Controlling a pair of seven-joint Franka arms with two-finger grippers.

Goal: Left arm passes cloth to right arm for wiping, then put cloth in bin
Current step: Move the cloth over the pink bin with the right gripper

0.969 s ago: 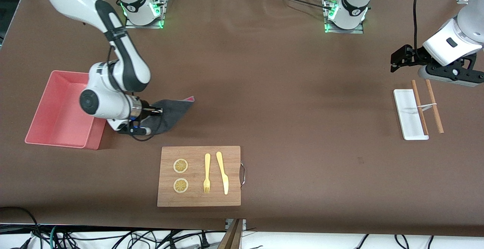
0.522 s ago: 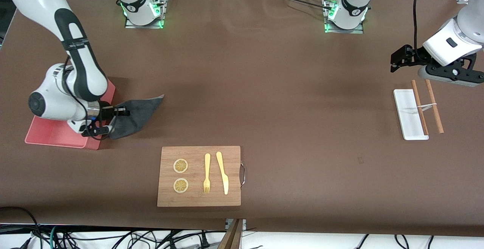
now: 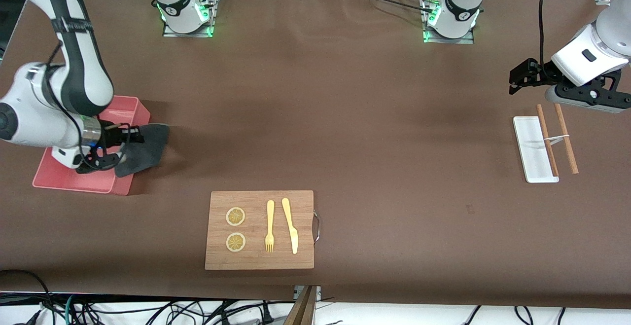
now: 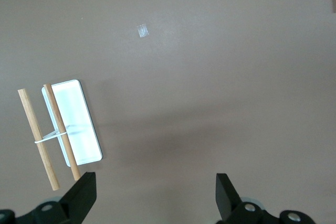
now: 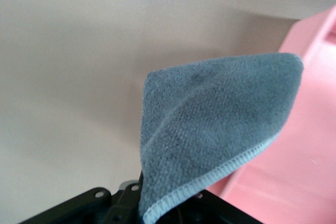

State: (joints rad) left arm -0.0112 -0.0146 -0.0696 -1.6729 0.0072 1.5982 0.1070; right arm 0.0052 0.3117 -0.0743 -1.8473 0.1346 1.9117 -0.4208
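The cloth's outer corner [image 3: 163, 130] sticks out past the bin's rim [image 3: 130, 183]. I need to bring the cloth about 11 cm across, farther over the pink bin, and about 8 cm up before my right gripper lets go of it.
My right gripper [image 3: 129, 140] is shut on the cloth [image 3: 145, 150], which hangs dark grey side out over the rim of the pink bin [image 3: 59, 179] at the right arm's end of the table. In the right wrist view the cloth [image 5: 210, 135] fills the middle, with the bin [image 5: 294, 150] beside it. My left gripper [image 3: 517, 79] is open and empty, held in the air at the left arm's end of the table, above bare table [image 4: 173, 129]; the left arm waits.
A wooden cutting board [image 3: 260, 261] with two lemon slices, a fork and a knife lies near the front camera. A small white tray [image 3: 530, 155] with two wooden sticks [image 3: 566, 140] along one side of it, one clear of it, lies under the left arm; the tray [image 4: 79, 129] shows in the left wrist view too.
My right gripper has carried the cloth toward the right arm's end of the table, from beside the bin to over its rim. The left arm has not moved.
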